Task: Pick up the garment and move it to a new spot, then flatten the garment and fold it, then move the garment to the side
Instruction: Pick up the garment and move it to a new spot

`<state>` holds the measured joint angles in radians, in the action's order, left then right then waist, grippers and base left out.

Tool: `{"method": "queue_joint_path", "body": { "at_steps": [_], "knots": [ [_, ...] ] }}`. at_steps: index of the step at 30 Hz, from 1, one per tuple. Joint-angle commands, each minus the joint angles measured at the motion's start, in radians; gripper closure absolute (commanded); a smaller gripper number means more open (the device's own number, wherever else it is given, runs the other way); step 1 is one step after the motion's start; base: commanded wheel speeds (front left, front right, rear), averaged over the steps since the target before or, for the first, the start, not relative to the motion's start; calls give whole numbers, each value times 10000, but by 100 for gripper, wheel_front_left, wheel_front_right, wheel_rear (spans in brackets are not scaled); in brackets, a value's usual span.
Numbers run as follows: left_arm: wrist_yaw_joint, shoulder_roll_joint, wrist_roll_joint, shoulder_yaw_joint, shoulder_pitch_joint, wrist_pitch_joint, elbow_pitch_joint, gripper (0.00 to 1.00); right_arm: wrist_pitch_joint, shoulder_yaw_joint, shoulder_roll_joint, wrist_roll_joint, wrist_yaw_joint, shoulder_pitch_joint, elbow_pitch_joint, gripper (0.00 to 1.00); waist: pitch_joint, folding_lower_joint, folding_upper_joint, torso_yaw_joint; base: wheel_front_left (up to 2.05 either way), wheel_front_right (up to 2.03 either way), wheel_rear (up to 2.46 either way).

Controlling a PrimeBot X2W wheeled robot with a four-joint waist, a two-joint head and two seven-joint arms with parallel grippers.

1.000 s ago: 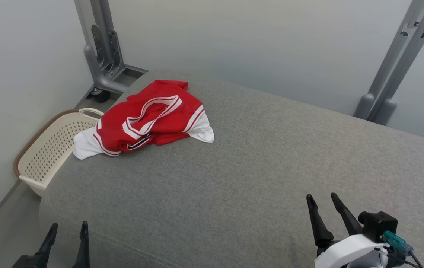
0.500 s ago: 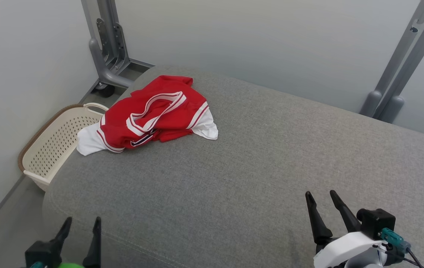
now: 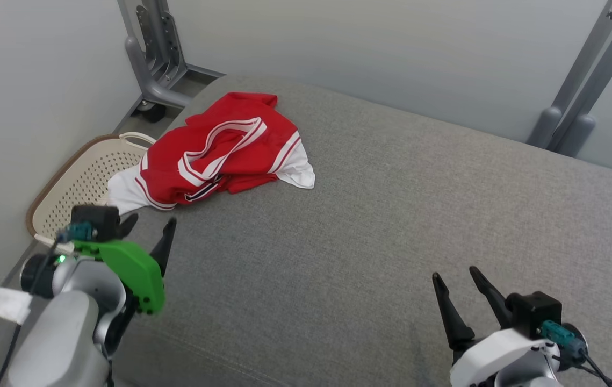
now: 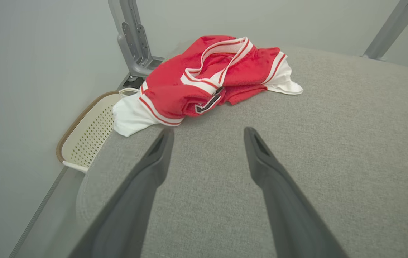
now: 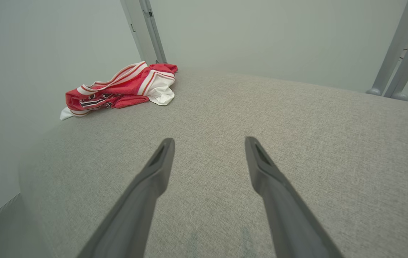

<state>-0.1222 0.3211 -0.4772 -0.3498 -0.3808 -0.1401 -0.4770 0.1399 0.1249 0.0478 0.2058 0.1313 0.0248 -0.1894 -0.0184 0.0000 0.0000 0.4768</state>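
The red jersey needs to move to a new spot, so my left gripper will next grab it by its striped edge (image 3: 192, 169) (image 4: 201, 82).
The garment (image 3: 220, 156) is a red jersey with white sleeves and striped trim, lying crumpled at the far left corner of the grey padded surface (image 3: 365, 215). One white sleeve hangs over the left edge. My left gripper (image 3: 150, 220) hovers just short of the garment's near edge, open and empty. In the left wrist view the garment (image 4: 207, 75) lies straight ahead of the spread left gripper (image 4: 208, 130). My right gripper (image 3: 454, 273) stands open over the near right part of the surface, far from the garment (image 5: 118, 89), with nothing in the right gripper (image 5: 209, 139).
A cream perforated basket (image 3: 80, 183) with a brown rim stands on the floor against the surface's left edge, below the hanging sleeve. Grey metal frame legs rise at the back left (image 3: 150, 59) and back right (image 3: 580, 102). Pale walls close in behind and to the left.
My left arm has risen from the bottom left and reached forward toward the garment. The camera has shifted slightly. The right gripper has hardly moved, and the garment lies as before.
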Motion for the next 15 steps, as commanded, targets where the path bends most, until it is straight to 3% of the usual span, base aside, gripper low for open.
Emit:
{"method": "queue_joint_path", "body": {
  "at_steps": [1, 8, 15],
  "knots": [
    [-30, -111, -120, -42, -565, -43, -244, 0, -150, 13, 47, -191, -13, -165, 256, 0, 959, 0, 0, -723, 0, 0, 0],
    [-87, -462, -835, -349, -2866, -212, -1868, 0, -1128, 237, 44, -860, -11, -285, 1524, 0, 2115, 0, 0, -1336, 0, 0, 0],
    [-85, -458, -1282, -790, -4536, -291, -3232, 0, -1961, 457, 382, -1250, -11, -331, 2644, 0, 3292, 0, 0, -1945, 0, 0, 0]
  ]
}}
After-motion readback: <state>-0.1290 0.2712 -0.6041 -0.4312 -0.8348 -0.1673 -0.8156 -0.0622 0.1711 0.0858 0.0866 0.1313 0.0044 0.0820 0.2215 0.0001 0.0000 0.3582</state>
